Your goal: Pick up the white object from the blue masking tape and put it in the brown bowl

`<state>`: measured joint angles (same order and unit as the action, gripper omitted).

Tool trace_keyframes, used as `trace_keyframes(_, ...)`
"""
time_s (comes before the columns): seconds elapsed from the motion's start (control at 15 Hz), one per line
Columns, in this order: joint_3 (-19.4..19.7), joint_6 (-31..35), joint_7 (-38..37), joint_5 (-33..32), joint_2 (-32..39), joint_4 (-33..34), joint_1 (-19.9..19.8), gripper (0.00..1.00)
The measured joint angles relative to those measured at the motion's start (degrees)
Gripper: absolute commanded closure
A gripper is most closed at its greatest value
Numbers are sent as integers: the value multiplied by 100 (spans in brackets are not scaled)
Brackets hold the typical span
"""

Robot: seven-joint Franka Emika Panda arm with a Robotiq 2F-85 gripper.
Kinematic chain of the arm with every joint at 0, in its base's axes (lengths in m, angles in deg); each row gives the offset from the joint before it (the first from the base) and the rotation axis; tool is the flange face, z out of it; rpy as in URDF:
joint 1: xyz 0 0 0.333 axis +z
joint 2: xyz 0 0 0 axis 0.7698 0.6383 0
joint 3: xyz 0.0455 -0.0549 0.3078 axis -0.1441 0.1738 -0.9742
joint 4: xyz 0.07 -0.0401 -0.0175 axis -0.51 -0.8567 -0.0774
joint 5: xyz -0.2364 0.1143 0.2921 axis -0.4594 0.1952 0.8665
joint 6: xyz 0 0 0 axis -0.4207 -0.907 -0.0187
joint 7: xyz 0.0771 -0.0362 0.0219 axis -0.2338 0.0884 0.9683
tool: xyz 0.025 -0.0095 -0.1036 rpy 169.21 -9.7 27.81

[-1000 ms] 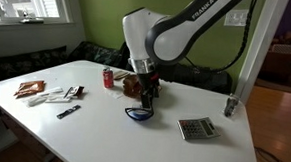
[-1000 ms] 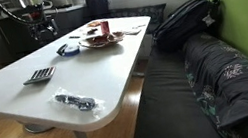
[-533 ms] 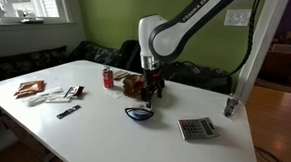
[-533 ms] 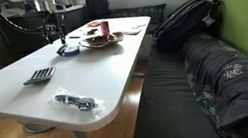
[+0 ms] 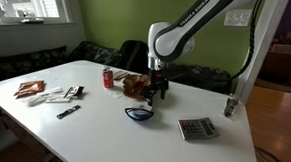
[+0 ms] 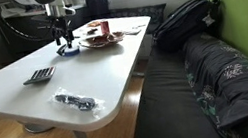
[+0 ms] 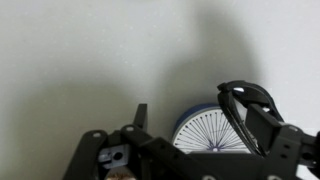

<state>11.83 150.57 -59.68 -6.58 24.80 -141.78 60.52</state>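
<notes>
My fingers are above the table beside the blue masking tape, not at the white object's edge, so it isn't time to close yet. My gripper should first go about 9 cm outward and about 4 cm to the left, and then close on the white object.
The blue masking tape point(image 5: 138, 114) lies on the white table in front of the brown bowl point(image 5: 135, 83). Both also show in the other exterior view, tape point(image 6: 68, 50) and bowl point(image 6: 92, 41). My gripper point(image 5: 158, 90) hangs above the table just beside and behind the tape, next to the bowl. In the wrist view the tape point(image 7: 205, 135) lies below and between my fingers, its centre white with thin dark spokes. My gripper point(image 7: 195, 112) is open with nothing between the fingers. I cannot make out the white object as a separate lump.
A red can point(image 5: 109, 78) stands beside the bowl. A grey calculator point(image 5: 195, 128) lies near the table's front edge. Wrappers and small items point(image 5: 47, 92) lie at one end. A black object point(image 6: 76, 101) lies near the table's rounded end, and a bench with bags point(image 6: 185, 20) runs alongside.
My gripper has come down from the near side of the tape and moved back toward the bowl's side. The tape and the bowl have not moved.
</notes>
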Motion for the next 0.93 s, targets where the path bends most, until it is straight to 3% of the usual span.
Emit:
trace_keyframes(0.2,-294,223,806,549,0,-6,-273,0)
trace_keyframes(0.47,-824,231,2252,1579,77,-18,-1042,0)
trace_keyframes(0.67,-945,89,2561,1826,305,114,-1355,0)
trace_keyframes(0.93,-997,97,2603,2019,414,193,-1356,0)
